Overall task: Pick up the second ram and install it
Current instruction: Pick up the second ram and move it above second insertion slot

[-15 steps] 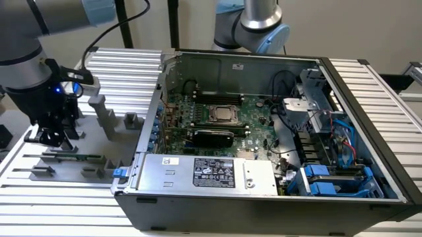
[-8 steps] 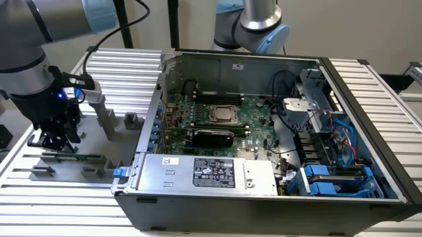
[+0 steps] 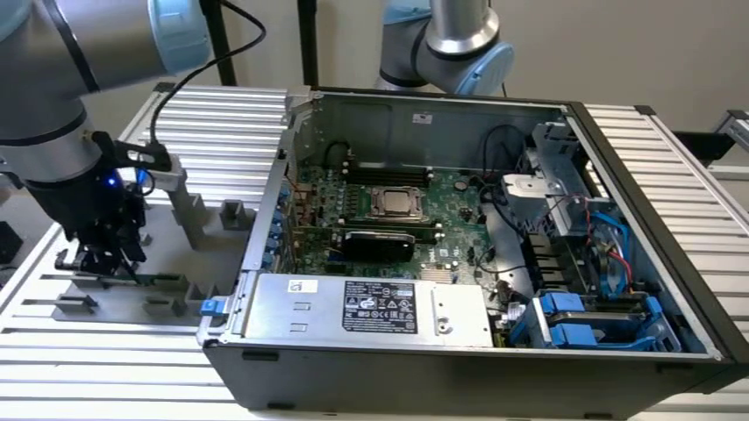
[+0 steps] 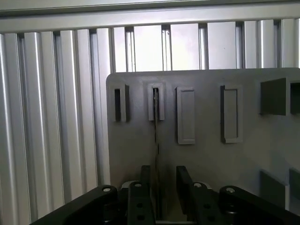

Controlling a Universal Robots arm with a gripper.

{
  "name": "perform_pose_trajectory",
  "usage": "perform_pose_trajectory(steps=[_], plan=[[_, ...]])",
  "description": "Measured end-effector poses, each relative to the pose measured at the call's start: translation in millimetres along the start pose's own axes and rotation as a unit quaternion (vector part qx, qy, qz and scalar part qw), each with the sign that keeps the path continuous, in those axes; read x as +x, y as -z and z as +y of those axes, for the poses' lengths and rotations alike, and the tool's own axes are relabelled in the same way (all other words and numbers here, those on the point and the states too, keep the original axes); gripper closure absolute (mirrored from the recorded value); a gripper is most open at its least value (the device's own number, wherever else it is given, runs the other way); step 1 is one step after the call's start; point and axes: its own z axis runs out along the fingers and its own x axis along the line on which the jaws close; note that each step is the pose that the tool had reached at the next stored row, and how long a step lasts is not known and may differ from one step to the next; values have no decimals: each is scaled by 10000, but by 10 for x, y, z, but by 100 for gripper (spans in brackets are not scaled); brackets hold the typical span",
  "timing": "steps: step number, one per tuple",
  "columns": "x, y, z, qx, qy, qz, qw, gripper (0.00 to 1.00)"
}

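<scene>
I will next grab the second ram with my gripper by the middle of its exposed long edge (image 4: pixel 158 187). Then I can install it on the motherboard.
The second ram (image 4: pixel 156 122) stands on edge in a slot of the grey holder plate (image 4: pixel 206 159), seen as a thin dark line that runs between my fingers. In the exterior view the green ram (image 3: pixel 150 279) lies low on the holder (image 3: pixel 117 303), left of the computer case. My gripper (image 4: pixel 163 177) is open and straddles the middle of the ram. One finger (image 4: pixel 146 180) sits close beside the ram and the other finger (image 4: pixel 183 180) stands well apart from it. In the exterior view the gripper (image 3: pixel 98 261) points down onto the holder.
The open computer case (image 3: pixel 468 351) takes up the exterior view's middle and right, with the motherboard (image 3: pixel 387 210) inside and a power supply (image 3: pixel 374 303) at its front. Upright grey holder blocks (image 3: pixel 188 210) stand behind my gripper. A second arm's base (image 3: pixel 451 44) is beyond the case.
</scene>
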Motion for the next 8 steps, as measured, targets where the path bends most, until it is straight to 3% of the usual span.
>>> perform_pose_trajectory(steps=[8], plan=[[33,-121,5,1,2,-1,10000,0]])
